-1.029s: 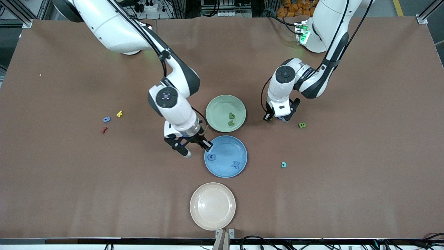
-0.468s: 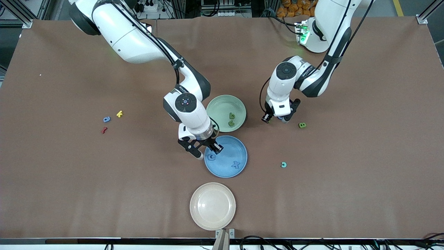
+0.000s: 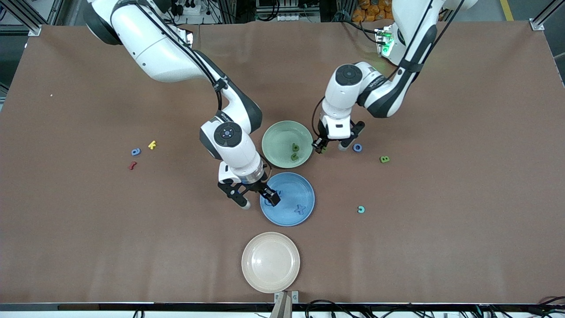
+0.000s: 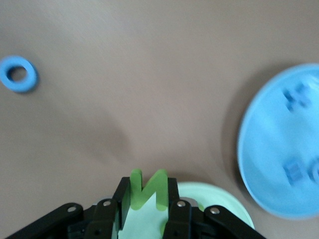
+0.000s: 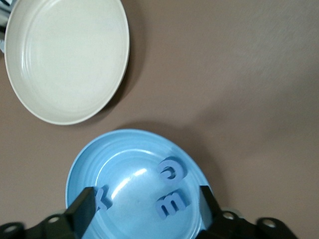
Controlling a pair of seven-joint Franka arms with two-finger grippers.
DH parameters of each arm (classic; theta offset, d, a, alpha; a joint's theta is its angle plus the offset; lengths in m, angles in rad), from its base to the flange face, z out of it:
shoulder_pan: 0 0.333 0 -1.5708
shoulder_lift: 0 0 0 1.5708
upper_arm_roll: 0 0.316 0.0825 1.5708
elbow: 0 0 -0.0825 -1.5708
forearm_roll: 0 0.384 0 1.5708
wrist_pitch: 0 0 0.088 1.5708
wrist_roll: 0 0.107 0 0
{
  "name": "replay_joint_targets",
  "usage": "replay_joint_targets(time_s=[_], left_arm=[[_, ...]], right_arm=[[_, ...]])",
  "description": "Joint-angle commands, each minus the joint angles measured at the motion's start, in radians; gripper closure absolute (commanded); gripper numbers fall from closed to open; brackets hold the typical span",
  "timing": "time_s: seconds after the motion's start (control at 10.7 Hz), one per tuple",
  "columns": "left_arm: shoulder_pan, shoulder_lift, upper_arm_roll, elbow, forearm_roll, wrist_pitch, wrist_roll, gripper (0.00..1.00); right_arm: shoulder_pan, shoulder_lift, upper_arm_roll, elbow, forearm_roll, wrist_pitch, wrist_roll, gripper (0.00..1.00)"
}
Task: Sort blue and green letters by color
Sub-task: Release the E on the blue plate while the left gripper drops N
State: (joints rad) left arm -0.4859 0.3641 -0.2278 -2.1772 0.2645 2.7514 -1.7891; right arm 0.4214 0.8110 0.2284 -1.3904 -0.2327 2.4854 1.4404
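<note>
I need to move the green N (image 3: 324,149) about 11 cm across, over the green plate, and about 2 cm down with my left gripper before I let go of it. The N is hanging beside the green plate's rim (image 3: 310,137) in the front view.
My left gripper (image 3: 329,148) is shut on a green letter (image 4: 148,191), N-shaped, hanging just beside the green plate (image 3: 278,137) toward the left arm's end. That plate holds two green letters (image 3: 295,152). My right gripper (image 3: 258,201) is open over the blue plate (image 3: 304,190), and nothing sits between its fingers. In the right wrist view the blue plate (image 5: 129,149) holds three blue letters: an x (image 5: 102,197), a c (image 5: 171,170) and an E (image 5: 171,203). On the table lie a blue o (image 3: 357,147), a green B (image 3: 385,159) and another blue letter (image 3: 136,152).
A cream plate (image 3: 270,262) stands nearer the front camera than the blue plate. A teal c (image 3: 361,209) lies toward the left arm's end. A yellow k (image 3: 152,144) and a dark red letter (image 3: 132,165) lie beside the blue letter toward the right arm's end.
My right gripper opened and left a blue letter in the blue plate. My left gripper rose with the green letter and moved toward the green plate, uncovering the blue o.
</note>
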Motion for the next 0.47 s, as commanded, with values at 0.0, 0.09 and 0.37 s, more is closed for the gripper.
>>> replay_joint_targets(time_s=[0.0,0.09,0.37], left_arm=[[-0.09,0.042,0.004,0.056,0.025,-0.013,-0.013,1.0],[-0.121,0.067,0.005,0.08,0.025,-0.013,-0.012,1.0],[-0.183,0.101,0.007,0.106,0.091,-0.013,-0.01,0.58]], right_arm=[[-0.138,-0.18,0.098,-0.155,-0.016,-0.048,-0.165,0.0],[-0.207,-0.273,0.141,-0.247,-0.004,-0.048,-0.191,0.0],[-0.338,-0.456,0.216,-0.439,0.019,-0.214,-0.294,0.0]])
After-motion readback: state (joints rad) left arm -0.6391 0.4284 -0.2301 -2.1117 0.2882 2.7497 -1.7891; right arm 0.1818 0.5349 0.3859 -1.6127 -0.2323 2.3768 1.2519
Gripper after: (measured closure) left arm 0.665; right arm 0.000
